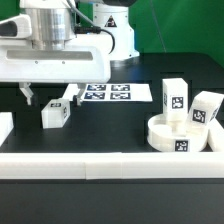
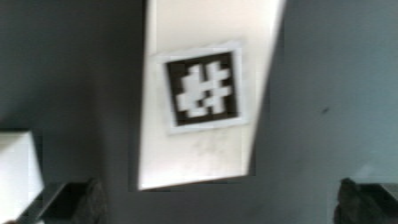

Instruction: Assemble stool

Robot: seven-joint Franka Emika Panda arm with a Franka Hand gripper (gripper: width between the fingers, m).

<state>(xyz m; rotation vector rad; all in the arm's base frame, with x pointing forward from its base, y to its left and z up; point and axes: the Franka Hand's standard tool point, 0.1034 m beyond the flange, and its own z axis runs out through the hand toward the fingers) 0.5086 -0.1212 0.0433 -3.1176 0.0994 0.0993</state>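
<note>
I should lower my gripper about 3 cm before I close it on the leg's body (image 1: 54,118), beside the marker. My fingers are still too high for the leg, so they would miss it if I closed now.
The round white seat (image 1: 168,133) lies at the exterior view's right, a tag on its rim. Two white tagged legs (image 1: 175,97) (image 1: 205,109) stand, one upright and one tilted, right at its far side; whether they touch it I cannot tell. A third leg (image 1: 55,113) lies on the black table at the left. My gripper (image 1: 48,97) is open and hangs just above this leg, one finger on each side. In the wrist view the leg (image 2: 210,90) runs lengthwise with its tag facing the camera, and my gripper (image 2: 217,205) shows both dark fingertips (image 2: 63,205) wide apart and empty.
The marker board (image 1: 110,93) lies flat behind the lying leg. A long white rail (image 1: 110,164) runs along the front edge. A white block (image 1: 5,128) sits at the left edge and also shows in the wrist view (image 2: 15,165). The robot base (image 1: 112,30) stands at the back.
</note>
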